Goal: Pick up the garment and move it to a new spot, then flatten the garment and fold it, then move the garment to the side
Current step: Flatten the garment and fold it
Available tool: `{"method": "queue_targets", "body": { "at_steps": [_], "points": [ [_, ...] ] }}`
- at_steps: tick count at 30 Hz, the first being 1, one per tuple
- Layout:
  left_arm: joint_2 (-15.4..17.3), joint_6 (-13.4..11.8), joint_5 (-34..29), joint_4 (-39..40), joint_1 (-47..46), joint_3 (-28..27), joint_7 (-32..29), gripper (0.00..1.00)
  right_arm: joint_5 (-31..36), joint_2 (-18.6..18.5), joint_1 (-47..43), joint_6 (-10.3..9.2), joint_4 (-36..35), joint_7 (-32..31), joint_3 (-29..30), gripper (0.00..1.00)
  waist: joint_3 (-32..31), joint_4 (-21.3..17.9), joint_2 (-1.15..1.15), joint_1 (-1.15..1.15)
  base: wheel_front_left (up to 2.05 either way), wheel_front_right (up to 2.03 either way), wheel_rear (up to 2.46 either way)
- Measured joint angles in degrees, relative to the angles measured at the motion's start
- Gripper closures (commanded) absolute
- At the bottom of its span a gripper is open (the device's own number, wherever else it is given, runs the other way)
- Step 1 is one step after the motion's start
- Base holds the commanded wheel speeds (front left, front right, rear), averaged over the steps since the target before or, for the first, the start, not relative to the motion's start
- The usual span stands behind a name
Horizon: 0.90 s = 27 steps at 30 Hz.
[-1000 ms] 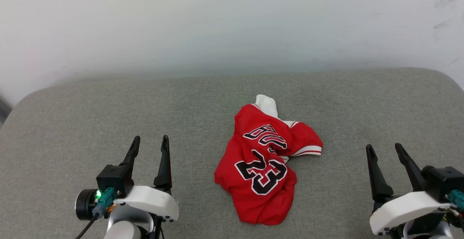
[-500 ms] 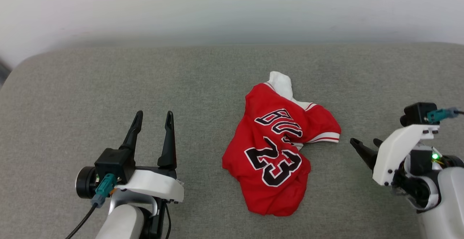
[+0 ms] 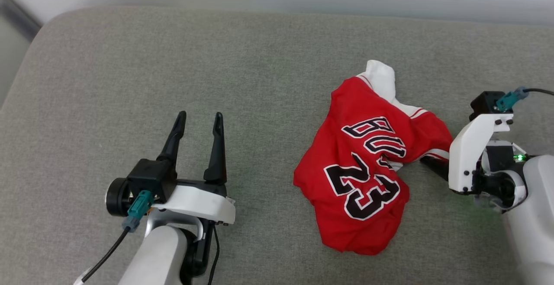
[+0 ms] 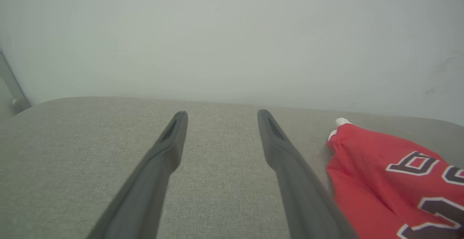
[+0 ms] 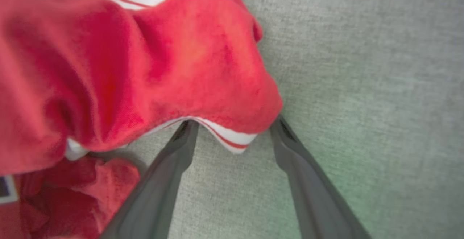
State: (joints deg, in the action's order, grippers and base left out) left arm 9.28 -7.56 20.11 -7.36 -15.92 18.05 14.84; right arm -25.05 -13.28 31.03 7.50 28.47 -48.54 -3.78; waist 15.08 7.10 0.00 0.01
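I will grab the garment by its striped hem corner (image 3: 437, 153) (image 5: 230, 136) with my right gripper next. Then I can start to move the garment and spread it out.
The garment (image 3: 372, 164) lies crumpled on the grey cushion, a red jersey with black "23" lettering facing up and a white sleeve at its far end. It also appears at the right of the left wrist view as the garment (image 4: 380, 173). My right gripper (image 3: 428, 161) is tipped down at the jersey's right edge. In the right wrist view the right gripper (image 5: 233, 123) is open, its fingertips touching the striped hem on either side of it. My left gripper (image 3: 199, 116) stands open over bare cushion to the left of the jersey, apart from it; the left gripper (image 4: 222, 114) holds nothing.
The grey fabric cushion (image 3: 130, 68) stretches wide to the left and front of the jersey. A pale wall (image 4: 232, 32) runs behind it. The cushion's rounded left corner meets a dark frame (image 3: 15, 17) at the far left.
The head camera has tilted down and shifted. My right arm has swung in and tipped down, bringing its fingers to the jersey's right hem. The left gripper stays open in place.
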Motion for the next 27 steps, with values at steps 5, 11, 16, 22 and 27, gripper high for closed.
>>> {"method": "queue_targets", "body": {
  "at_steps": [5,11,16,22,27],
  "points": [
    [-0.8,0.1,-0.1,-0.8,-0.4,-0.2,0.1,0.0,-1.1,-0.9,1.5,0.0,3.0,0.0,-1.3,1.0,0.5,0.9,0.0,0.0,0.0,0.0,0.0],
    [-0.8,0.3,-0.2,-2.0,0.2,-0.9,0.1,0.0,-2.2,-2.0,1.5,0.0,0.9,4.3,-5.1,1.0,-1.4,0.3,0.0,0.0,0.0,0.0,0.0],
    [-0.7,0.3,-0.2,-2.2,2.0,-1.6,0.2,0.0,-2.4,-4.7,1.6,0.0,-6.4,7.5,-5.9,1.0,-4.0,-1.2,0.0,0.0,0.0,0.0,0.0],
    [-0.3,0.0,0.3,-2.6,4.0,-1.9,0.2,0.0,0.4,-6.9,-5.0,0.0,-18.7,7.1,0.5,1.0,-7.3,-3.5,0.0,0.0,0.0,0.0,0.0],
    [0.2,0.0,0.8,-2.6,5.5,-2.1,0.1,0.0,3.1,-4.5,-18.6,0.0,-27.5,3.7,9.1,1.0,-9.8,-5.0,0.0,0.0,0.0,0.0,0.0]
  ]
}}
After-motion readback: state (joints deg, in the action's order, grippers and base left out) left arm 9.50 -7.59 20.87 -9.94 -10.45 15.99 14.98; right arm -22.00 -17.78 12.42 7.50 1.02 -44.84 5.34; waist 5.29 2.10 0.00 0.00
